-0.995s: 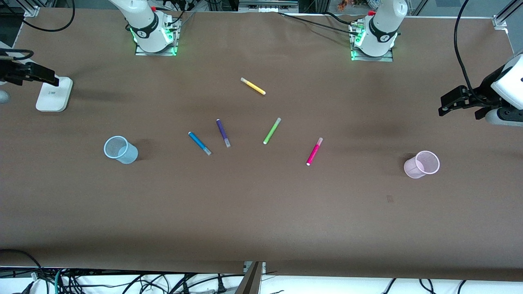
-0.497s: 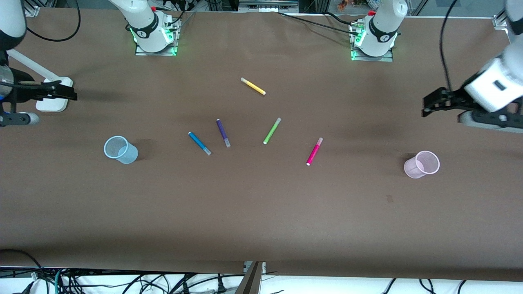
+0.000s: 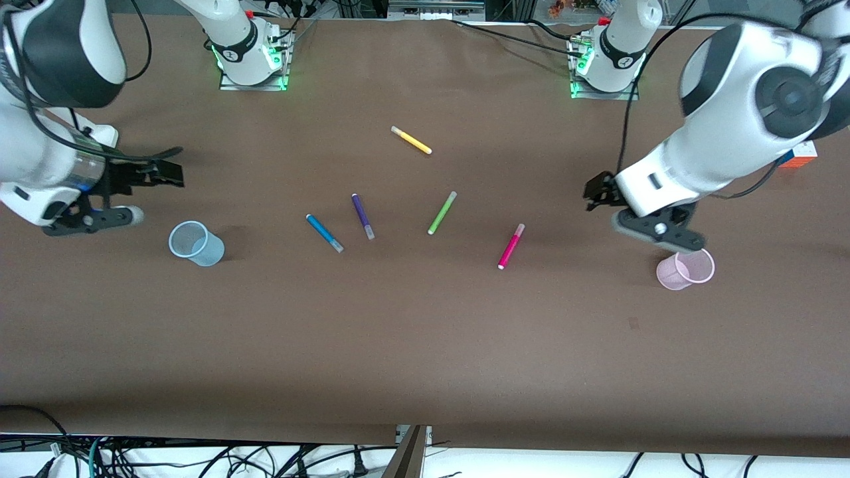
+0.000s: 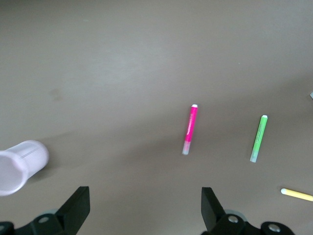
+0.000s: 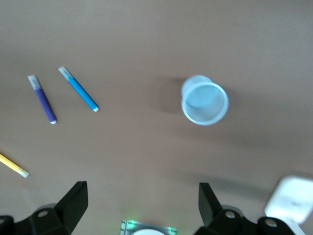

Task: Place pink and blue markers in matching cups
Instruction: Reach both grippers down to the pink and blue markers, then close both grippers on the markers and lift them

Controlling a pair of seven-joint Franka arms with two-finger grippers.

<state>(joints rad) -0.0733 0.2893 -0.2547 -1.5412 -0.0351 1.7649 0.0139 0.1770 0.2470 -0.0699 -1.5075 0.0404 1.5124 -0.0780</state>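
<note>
The pink marker should stand in the matching pale pink cup (image 3: 686, 270). My left gripper will grab it by its pale end with the cap (image 3: 519, 230) next.
The pink marker (image 3: 510, 246) lies flat on the brown table, and shows in the left wrist view (image 4: 190, 129). The blue marker (image 3: 324, 232) lies flat toward the right arm's end, and shows in the right wrist view (image 5: 78, 88). The pale blue cup (image 3: 195, 243) (image 5: 204, 100) stands upright at the right arm's end. The pale pink cup (image 3: 686, 269) (image 4: 19, 166) stands at the left arm's end, partly under the left hand. My left gripper (image 3: 593, 192) (image 4: 144, 196) is open and empty over bare table between the pink marker and pink cup. My right gripper (image 3: 169, 171) (image 5: 142, 193) is open and empty over the table beside the blue cup.
A dark purple pen (image 3: 362, 216), a green pen (image 3: 441, 212) and a yellow pen (image 3: 411, 140) lie between the two markers and the arm bases. A white stand's flat base (image 5: 293, 198) sits at the right arm's end.
Both arms have swung in from the table's ends toward the middle. The left hand now covers part of the pink cup. Markers and cups have not moved.
</note>
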